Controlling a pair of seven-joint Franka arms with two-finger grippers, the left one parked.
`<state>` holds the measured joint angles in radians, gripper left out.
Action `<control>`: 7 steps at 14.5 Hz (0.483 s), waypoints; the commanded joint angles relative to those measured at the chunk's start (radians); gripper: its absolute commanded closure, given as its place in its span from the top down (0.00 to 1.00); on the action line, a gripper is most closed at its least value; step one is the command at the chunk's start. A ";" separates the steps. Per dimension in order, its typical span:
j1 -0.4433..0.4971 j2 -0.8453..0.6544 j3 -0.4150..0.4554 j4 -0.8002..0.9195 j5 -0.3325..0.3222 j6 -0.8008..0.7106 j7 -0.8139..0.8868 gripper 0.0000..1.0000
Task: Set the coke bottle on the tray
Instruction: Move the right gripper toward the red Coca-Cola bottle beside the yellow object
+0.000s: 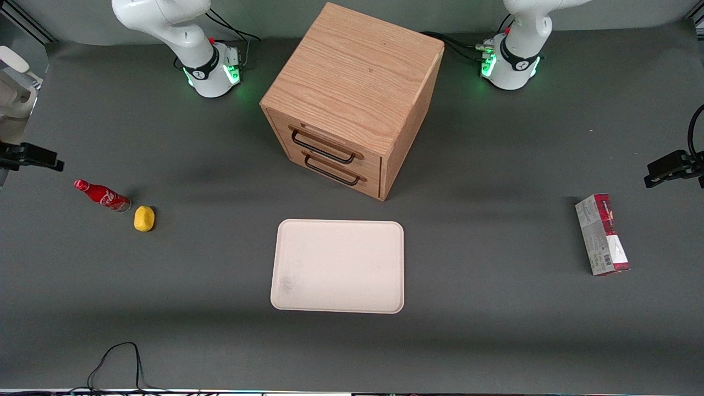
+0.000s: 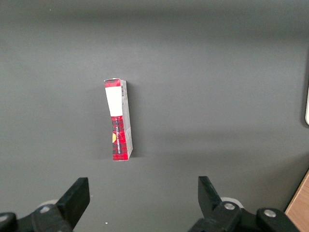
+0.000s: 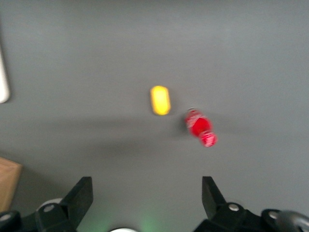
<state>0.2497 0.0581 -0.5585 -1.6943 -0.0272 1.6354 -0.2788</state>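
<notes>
The coke bottle should go on the tray, so my right gripper should grab it next by its end with the cap.
The coke bottle is a small red bottle with white script, on the grey table toward the working arm's end, beside a yellow lump. In the right wrist view the bottle is seen from above and looks upright. The cream-pink tray lies flat in front of the wooden cabinet, and its edge shows in the right wrist view. My right gripper is open and empty, high above the table, short of the bottle. In the front view it sits at the frame's edge, nearer to the camera than the bottle.
A yellow lump lies close beside the bottle, between it and the tray. A wooden drawer cabinet stands mid-table, farther from the camera than the tray. A red-and-grey carton lies toward the parked arm's end.
</notes>
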 commanded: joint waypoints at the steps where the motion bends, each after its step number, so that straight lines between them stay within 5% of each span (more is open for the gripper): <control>1: 0.011 -0.061 -0.110 -0.242 -0.011 0.223 -0.152 1.00; 7: 0.008 -0.067 -0.212 -0.591 0.009 0.667 -0.264 1.00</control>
<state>0.2403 0.0338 -0.7542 -2.2050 -0.0262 2.2234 -0.5113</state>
